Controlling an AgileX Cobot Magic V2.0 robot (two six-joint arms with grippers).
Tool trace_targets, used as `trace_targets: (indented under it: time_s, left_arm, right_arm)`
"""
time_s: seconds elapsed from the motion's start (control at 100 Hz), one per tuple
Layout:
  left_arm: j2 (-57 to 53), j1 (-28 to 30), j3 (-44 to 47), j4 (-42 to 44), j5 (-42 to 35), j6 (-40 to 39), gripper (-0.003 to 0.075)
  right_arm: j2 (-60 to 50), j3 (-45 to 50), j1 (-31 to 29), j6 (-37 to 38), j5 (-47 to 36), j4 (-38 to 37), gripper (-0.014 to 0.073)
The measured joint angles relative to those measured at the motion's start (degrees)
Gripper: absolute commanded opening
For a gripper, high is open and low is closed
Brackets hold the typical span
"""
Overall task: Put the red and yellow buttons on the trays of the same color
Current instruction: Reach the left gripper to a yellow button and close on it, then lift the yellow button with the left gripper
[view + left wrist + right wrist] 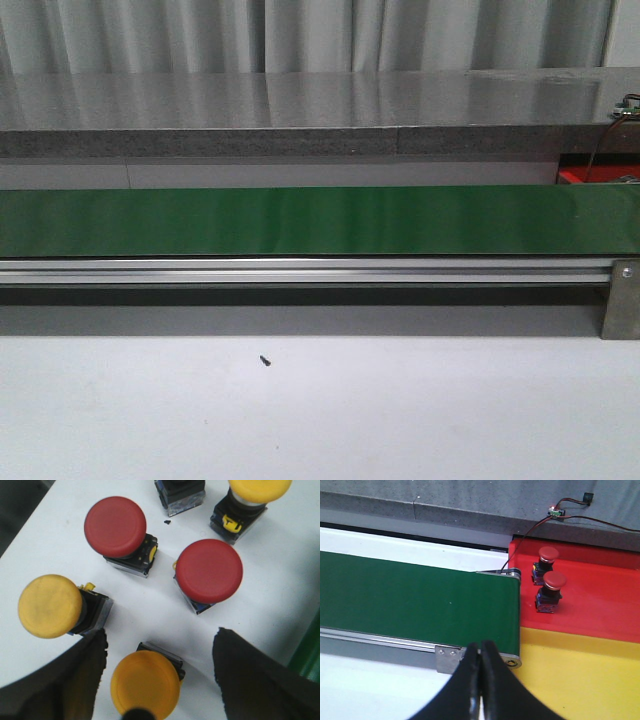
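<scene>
My left fingers are above the yellow button [145,684] in the left wrist view and would miss, so they must go lower before closing.
In the left wrist view my left gripper [160,645] is open above a white table, its two black fingers wide apart on either side of a yellow button [145,684] that they do not touch. Around it stand another yellow button [50,606], a third yellow button [259,487] and two red buttons [115,526] [209,571]. In the right wrist view my right gripper [481,652] is shut and empty by the belt's end. Two red buttons [548,555] [554,581] stand on the red tray [600,605], beside the yellow tray [580,680].
The green conveyor belt [320,220] runs across the front view on an aluminium rail [300,270], with a grey ledge [300,110] behind. A small dark speck [265,360] lies on the white table. A dark button base [179,495] shows at the left wrist view's edge. Wires [570,510] lie behind the red tray.
</scene>
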Motion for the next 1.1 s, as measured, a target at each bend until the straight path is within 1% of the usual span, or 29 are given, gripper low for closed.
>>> trace_targets:
  time_s: [0.68,0.77,0.82,0.89,0.96,0.97,1.0,1.04,1.05,1.09,1.1]
  left_arm:
    - [5.1,0.0,0.0,0.0,1.6,0.0,0.0453]
    - [5.1,0.0,0.0,0.0,1.6,0.0,0.0440]
    - [5.1,0.0,0.0,0.0,1.8,0.0,0.0421]
    - [5.1,0.0,0.0,0.0,1.8,0.0,0.0374]
    - [5.1,0.0,0.0,0.0,1.9,0.0,0.0305]
    - [5.1,0.0,0.0,0.0,1.9,0.0,0.0282]
    - [5.1,0.0,0.0,0.0,1.9,0.0,0.0259]
    - [5.1,0.0,0.0,0.0,1.9,0.0,0.0205]
    - [5.1,0.0,0.0,0.0,1.9,0.0,0.0205]
    - [5.1,0.0,0.0,0.0,1.9,0.0,0.0153]
    - [5.1,0.0,0.0,0.0,1.9,0.0,0.0153]
  right_arm:
    - [0.0,0.0,0.0,0.0,0.0,0.0,-0.0068]
    - [0.0,0.0,0.0,0.0,0.0,0.0,-0.0068]
    - [0.0,0.0,0.0,0.0,0.0,0.0,-0.0068]
    - [0.0,0.0,0.0,0.0,0.0,0.0,-0.0068]
    - [0.0,0.0,0.0,0.0,0.0,0.0,-0.0068]
    - [0.0,0.0,0.0,0.0,0.0,0.0,-0.0068]
    - [0.0,0.0,0.0,0.0,0.0,0.0,-0.0068]
    - [0.0,0.0,0.0,0.0,0.0,0.0,-0.0068]
    - [0.0,0.0,0.0,0.0,0.0,0.0,-0.0068]
    - [0.0,0.0,0.0,0.0,0.0,0.0,-0.0068]
    - [0.0,0.0,0.0,0.0,0.0,0.0,-0.0068]
